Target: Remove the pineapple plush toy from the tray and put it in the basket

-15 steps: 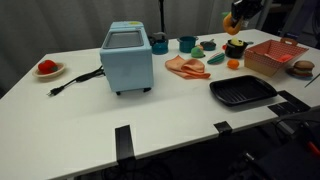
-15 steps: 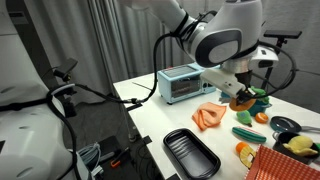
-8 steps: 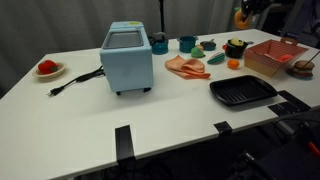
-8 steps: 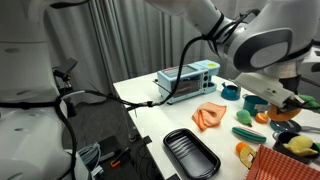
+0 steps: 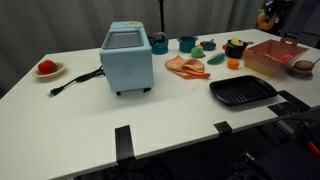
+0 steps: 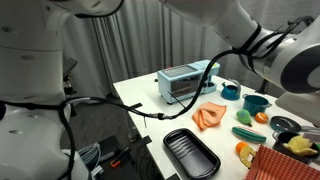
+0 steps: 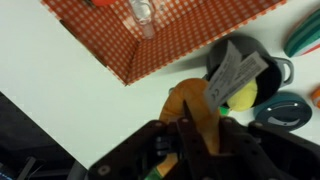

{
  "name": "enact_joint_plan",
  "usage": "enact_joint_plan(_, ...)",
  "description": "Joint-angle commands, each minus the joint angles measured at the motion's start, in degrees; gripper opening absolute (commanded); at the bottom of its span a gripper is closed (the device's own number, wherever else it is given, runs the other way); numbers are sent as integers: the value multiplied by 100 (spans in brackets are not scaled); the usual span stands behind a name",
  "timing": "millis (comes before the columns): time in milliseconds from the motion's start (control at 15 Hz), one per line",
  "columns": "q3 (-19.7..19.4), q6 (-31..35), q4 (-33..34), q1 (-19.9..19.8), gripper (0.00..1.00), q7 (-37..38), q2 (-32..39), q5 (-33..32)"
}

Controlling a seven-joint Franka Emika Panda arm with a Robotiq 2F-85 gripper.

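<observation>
My gripper stays closed now and should first move the pineapple plush toy about 5 cm to the right and about 4 cm back toward my base, to the basket, before letting go. Short of the basket's latticed side, the toy would fall outside near the dark bowl.
My gripper (image 5: 268, 16) is shut on the pineapple plush toy (image 5: 263, 19), an orange-yellow lump held high at the far right, just beyond the back edge of the salmon-red basket (image 5: 275, 57). In the wrist view the plush (image 7: 192, 108) sits between my fingers (image 7: 137, 118), with its white tag (image 7: 235, 72) sticking out and the basket's latticed side (image 7: 170, 35) ahead. The black ridged tray (image 5: 242, 92) lies bare near the table's front; it also shows in an exterior view (image 6: 190, 153). There, only the basket's corner (image 6: 285, 165) shows and my gripper is out of frame.
A light-blue toaster (image 5: 127, 57) with a black cord stands mid-table. An orange cloth-like toy (image 5: 186, 67), teal cups (image 5: 187, 43), a dark bowl with a yellow item (image 5: 236, 47) and a small orange ball (image 5: 233, 64) lie beside the basket. A plate with a red item (image 5: 47, 68) sits far left.
My gripper has carried the plush to the right, from above the dark bowl to just short of the basket's latticed side. In the other exterior view the gripper has left the frame.
</observation>
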Motion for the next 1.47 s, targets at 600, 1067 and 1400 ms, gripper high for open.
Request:
enact_joint_plan(600, -373, -211, -451, -145, 78, 402, -1, -944)
enact_joint_plan(1067, -306, -261, -663, -107, 100, 395, -161, -937)
enact_joint_plan(1400, -167, -486, -645, -122, 100, 363, -348, -779)
